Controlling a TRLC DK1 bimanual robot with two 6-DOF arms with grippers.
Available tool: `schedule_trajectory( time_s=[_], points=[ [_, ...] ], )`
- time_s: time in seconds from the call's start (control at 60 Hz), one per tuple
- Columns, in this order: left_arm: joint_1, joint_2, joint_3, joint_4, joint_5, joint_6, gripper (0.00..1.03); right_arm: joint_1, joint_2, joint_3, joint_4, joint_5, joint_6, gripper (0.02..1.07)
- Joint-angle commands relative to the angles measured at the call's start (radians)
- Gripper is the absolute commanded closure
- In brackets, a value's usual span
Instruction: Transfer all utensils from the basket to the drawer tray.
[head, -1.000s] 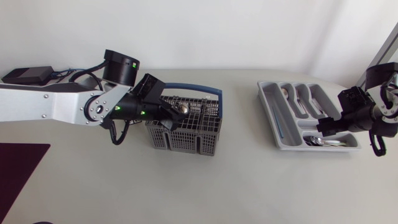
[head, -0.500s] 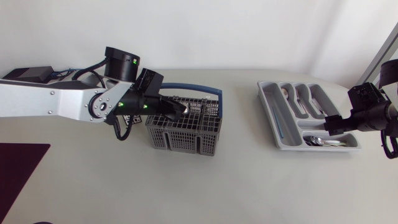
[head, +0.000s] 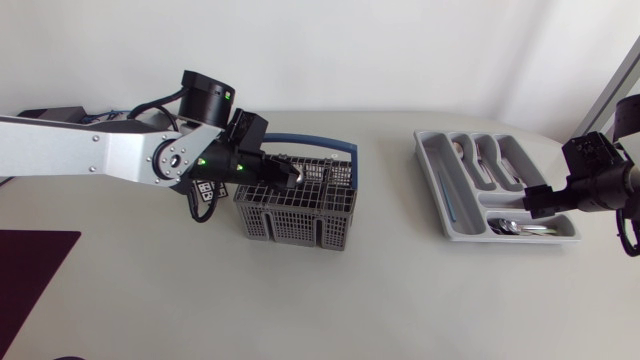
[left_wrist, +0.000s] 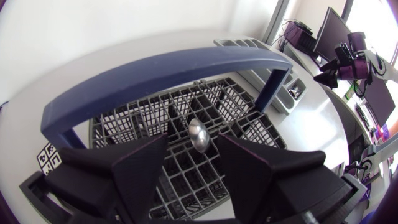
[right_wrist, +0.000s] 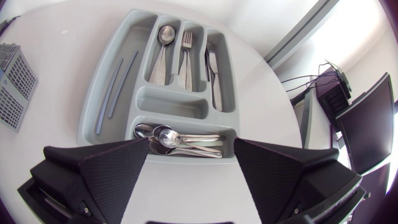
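My left gripper grabs the spoon by its bowl next, since only the spoon's bowl stands up above the basket's wire grid.
The grey wire basket with a blue handle stands left of the middle. My left gripper hovers over its back half, open. In the left wrist view a steel spoon stands upright in the basket, its bowl between the tips of my left gripper with a gap on each side. The grey drawer tray lies at the right. My right gripper is open beside its near end. The right wrist view shows my right gripper above the tray, which holds a spoon, a fork, a knife and several spoons.
A black box with cables sits at the back left. A dark mat lies at the front left edge. Two thin blue-grey sticks lie in the tray's outer long compartment. A small printed tag lies beside the basket.
My left arm swung a little toward the back and its gripper turned over the basket. My right gripper rose a little and drew slightly to the right, still by the tray's near end.
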Motion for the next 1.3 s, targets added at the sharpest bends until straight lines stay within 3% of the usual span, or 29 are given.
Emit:
schedule_trajectory(
  time_s=[0.0,0.117,0.2,0.367,0.733,1.033,1.283],
  points=[
    [-0.006,0.033,0.025,-0.011,0.020,-0.034,0.55,0.001,-0.011,-0.012,-0.011,-0.001,0.024,0.09],
    [-0.006,0.043,0.029,-0.015,0.043,-0.039,0.57,0.003,-0.022,-0.020,-0.007,-0.001,0.023,0.09],
    [-0.002,0.053,0.039,-0.014,0.058,-0.047,0.65,0.007,-0.027,-0.029,-0.004,-0.001,0.023,0.09],
    [-0.004,0.074,0.046,0.000,0.081,-0.051,0.67,0.009,-0.033,-0.038,-0.001,0.001,0.018,0.09],
    [0.002,0.057,0.022,0.034,0.135,-0.057,0.93,0.018,-0.037,-0.060,0.025,0.010,0.003,0.09],
    [0.027,-0.006,-0.017,0.048,0.173,-0.060,0.97,0.032,-0.060,-0.056,0.024,0.019,-0.005,0.09],
    [0.048,-0.085,-0.087,0.107,0.260,-0.063,0.97,0.043,-0.076,-0.049,0.015,0.027,-0.013,0.09]
  ],
)
